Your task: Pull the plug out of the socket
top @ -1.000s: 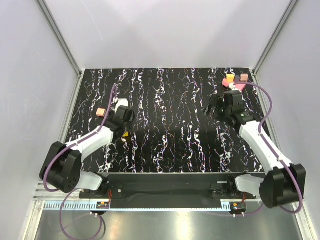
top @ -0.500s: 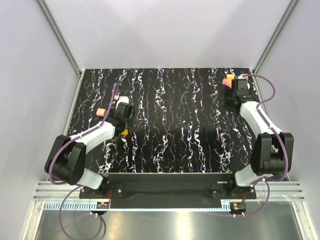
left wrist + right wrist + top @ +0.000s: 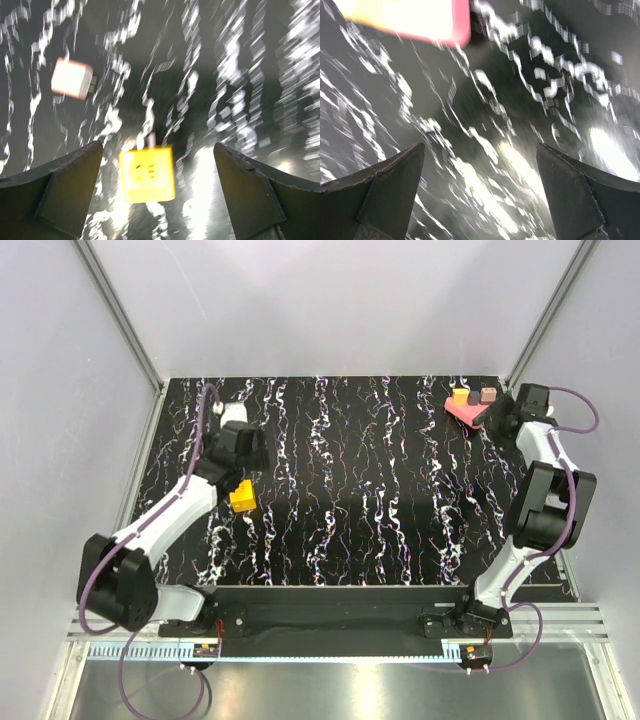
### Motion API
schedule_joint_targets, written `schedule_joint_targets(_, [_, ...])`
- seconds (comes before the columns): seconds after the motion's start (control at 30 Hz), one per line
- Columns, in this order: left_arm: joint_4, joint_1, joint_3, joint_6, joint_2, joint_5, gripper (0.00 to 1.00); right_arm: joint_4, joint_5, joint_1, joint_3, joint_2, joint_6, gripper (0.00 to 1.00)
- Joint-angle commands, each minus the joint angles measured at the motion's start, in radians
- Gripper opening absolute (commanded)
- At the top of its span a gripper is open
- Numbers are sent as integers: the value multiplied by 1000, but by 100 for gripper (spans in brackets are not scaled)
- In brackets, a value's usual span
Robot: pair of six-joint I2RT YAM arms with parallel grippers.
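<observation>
My right gripper is going to grab the socket strip by its bare edge (image 3: 472, 417) (image 3: 451, 24) next, as it needs to. That leaves the plugs for my left gripper to pull.
A pink socket strip (image 3: 463, 409) lies at the far right of the table with a yellow plug (image 3: 460, 395) and a brown plug (image 3: 488, 394) standing on it. My right gripper (image 3: 497, 418) is just right of the strip and open; in the right wrist view (image 3: 480, 146) only the strip's edge (image 3: 410, 20) shows above its empty fingers. A loose yellow plug cube (image 3: 242, 497) sits on the table near my left gripper (image 3: 243, 465). In the left wrist view it (image 3: 147, 173) lies between the open gripper's (image 3: 157, 145) fingers, untouched.
A pale pink plug cube (image 3: 71, 78) with a prong on its side lies on the black marbled table (image 3: 350, 490), beyond and left of the yellow cube. Grey walls close in the table's left, far and right sides. Both wrist views are motion-blurred.
My left gripper has opened and pulled back toward the far side, leaving the yellow cube on the table. My right arm has swung to the far right corner beside the pink strip.
</observation>
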Motion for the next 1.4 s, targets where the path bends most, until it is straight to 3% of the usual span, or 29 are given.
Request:
schedule_joint_targets(0.0, [33, 0, 104, -26, -72, 57, 99, 104, -95, -45, 84, 50, 115, 100])
schedule_joint_targets(0.03, [60, -3, 134, -30, -68, 132, 99, 157, -102, -50, 88, 79, 135, 99])
schedule_joint_targets(0.17, [421, -26, 211, -24, 43, 361, 99, 300, -105, -64, 110, 147, 184, 96])
schedule_joint_targets(0.33, [504, -72, 562, 5, 401, 606, 99, 375, -95, -84, 197, 254, 209, 94])
schedule_joint_targets(0.53, [645, -127, 648, -4, 624, 766, 97, 498, -209, -134, 274, 398, 275, 93])
schedule_joint_targets(0.73, [812, -159, 550, -33, 681, 777, 95, 562, -290, -148, 305, 512, 353, 89])
schedule_joint_targets(1.0, [814, -236, 587, 49, 747, 780, 94, 633, -344, -148, 303, 573, 384, 77])
schedule_joint_targets(1.13, [818, -238, 588, 49, 756, 782, 94, 590, -327, -145, 306, 564, 390, 71])
schedule_joint_targets(1.17, [818, -238, 587, 53, 755, 779, 94, 570, -327, -144, 315, 567, 393, 66])
schedule_joint_targets(1.37, [835, -236, 569, 51, 742, 745, 93, 506, -330, -125, 340, 569, 419, 64])
